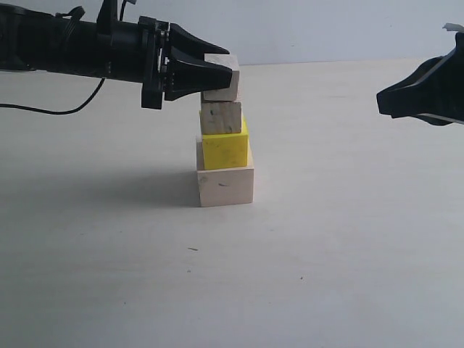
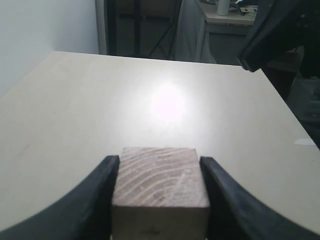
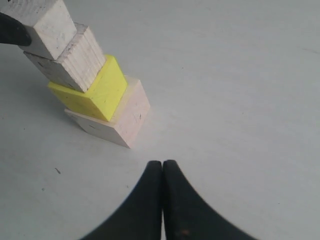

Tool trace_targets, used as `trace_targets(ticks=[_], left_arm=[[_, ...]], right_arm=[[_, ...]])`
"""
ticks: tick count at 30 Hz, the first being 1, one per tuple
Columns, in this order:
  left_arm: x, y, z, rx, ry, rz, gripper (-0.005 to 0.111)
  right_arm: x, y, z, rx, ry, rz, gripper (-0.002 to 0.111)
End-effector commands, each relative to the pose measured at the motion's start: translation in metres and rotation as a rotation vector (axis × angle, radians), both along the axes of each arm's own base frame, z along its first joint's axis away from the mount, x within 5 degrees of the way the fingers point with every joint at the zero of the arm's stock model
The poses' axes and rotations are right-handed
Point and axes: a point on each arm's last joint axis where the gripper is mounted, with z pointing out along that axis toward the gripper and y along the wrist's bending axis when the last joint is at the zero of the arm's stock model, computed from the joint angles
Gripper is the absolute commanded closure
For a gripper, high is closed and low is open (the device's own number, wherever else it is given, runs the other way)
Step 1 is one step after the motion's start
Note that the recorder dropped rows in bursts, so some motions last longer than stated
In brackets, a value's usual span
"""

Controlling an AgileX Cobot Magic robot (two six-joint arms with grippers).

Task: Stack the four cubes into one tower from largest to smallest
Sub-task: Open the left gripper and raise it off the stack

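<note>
My left gripper releases the top small cube now, since the cube's base rests on the third cube's top side (image 1: 222,102) and the cube would stand.
The tower stands mid-table: a large pale wooden cube (image 1: 225,186) at the bottom, a yellow cube (image 1: 225,147) on it, then a small pale cube (image 1: 221,117). My left gripper (image 1: 221,76) comes in level from the left, shut on the top small cube (image 1: 226,81). That cube sits at the third cube's top face, shifted slightly right. The left wrist view shows the held cube (image 2: 160,190) pressed between both fingers (image 2: 100,200). My right gripper (image 1: 382,96) hovers shut and empty to the right of the tower. The right wrist view shows its tips (image 3: 162,164) together, with the yellow cube (image 3: 97,92) ahead.
A black cable (image 1: 51,110) trails over the table at the far left. In the left wrist view the right arm (image 2: 280,35) hangs dark over the table's far edge (image 2: 165,59), with furniture beyond it.
</note>
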Motion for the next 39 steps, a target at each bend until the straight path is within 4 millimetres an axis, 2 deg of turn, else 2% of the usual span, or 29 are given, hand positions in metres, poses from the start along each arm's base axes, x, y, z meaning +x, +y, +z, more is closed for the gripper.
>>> trace_targets(ticks=[1, 6, 14, 20, 30, 35, 39], left_arm=[[0.0009, -0.0015, 0.0010, 0.013, -0.012, 0.011, 0.076], [0.0017, -0.0013, 0.0005, 0.019, -0.014, 0.020, 0.059], [0.0004, -0.0016, 0.0014, 0.010, -0.011, 0.006, 0.054], [0.0016, -0.0019, 0.0032, -0.011, -0.003, 0.021, 0.035], [0.0015, -0.0019, 0.0037, -0.017, 0.008, 0.021, 0.035], [0.0020, -0.0021, 0.0049, -0.032, 0.034, 0.032, 0.028], [0.0015, -0.0024, 0.0079, -0.056, 0.039, 0.029, 0.027]], right_arm=[[-0.0001, -0.0009, -0.0005, -0.005, -0.008, 0.000, 0.108], [-0.0001, -0.0009, -0.0005, -0.005, -0.008, 0.000, 0.108], [-0.0001, -0.0009, -0.0005, -0.005, -0.008, 0.000, 0.108], [-0.0001, -0.0009, -0.0005, -0.005, -0.008, 0.000, 0.108], [-0.0001, -0.0009, -0.0005, -0.005, -0.008, 0.000, 0.108], [-0.0001, -0.0009, -0.0005, -0.005, -0.008, 0.000, 0.108], [-0.0001, -0.0009, -0.0005, -0.005, -0.008, 0.000, 0.108]])
